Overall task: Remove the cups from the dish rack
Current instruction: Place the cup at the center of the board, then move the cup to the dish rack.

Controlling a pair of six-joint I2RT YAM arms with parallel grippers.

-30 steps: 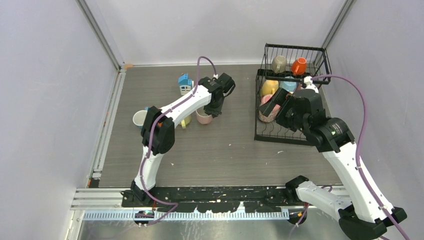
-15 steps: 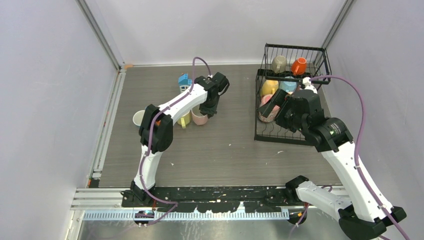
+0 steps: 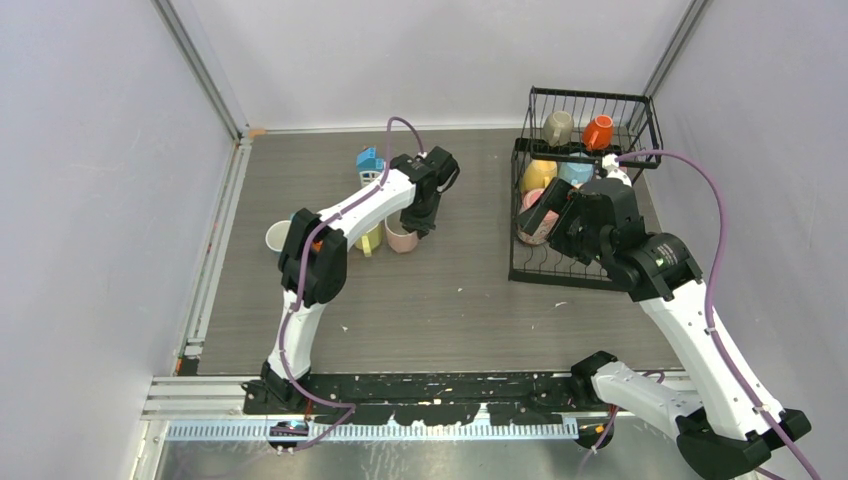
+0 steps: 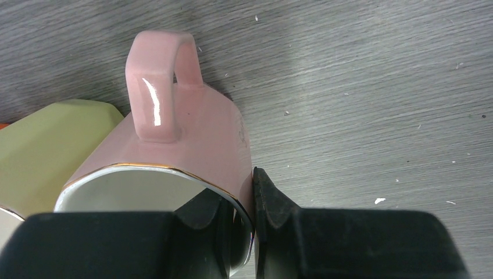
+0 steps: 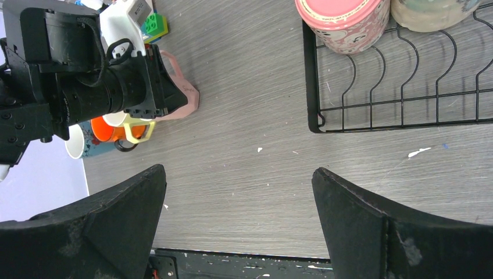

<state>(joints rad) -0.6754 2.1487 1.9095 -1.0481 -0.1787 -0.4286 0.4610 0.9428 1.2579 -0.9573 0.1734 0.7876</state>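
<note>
The pink cup is upright on the flat table, its side against the yellow-green cup (image 4: 46,151), so my left gripper opens next.
My left gripper (image 3: 420,215) is shut on the rim of a pink cup (image 3: 400,238), low over the table. In the left wrist view one finger (image 4: 200,212) sits inside the pink cup (image 4: 174,133) and the other (image 4: 273,203) presses its outer wall. The handle points away from me. A yellow-green cup (image 4: 46,151) touches its side. My right gripper (image 3: 545,215) hangs open and empty at the left side of the black dish rack (image 3: 560,277). The rack holds beige (image 3: 558,127), orange (image 3: 598,131), yellow (image 3: 538,175), light blue (image 3: 577,171) and pink (image 3: 530,232) cups.
A blue cup with a white inside (image 3: 277,237) and an orange cup (image 5: 107,129) stand left of the yellow-green cup (image 3: 369,240). A small toy house (image 3: 371,165) stands behind them. The cell walls close in on both sides, and the rack is against the right wall.
My left gripper has carried the pink cup a little to the left, up against the yellow-green cup. The right arm has barely shifted and stays open.
</note>
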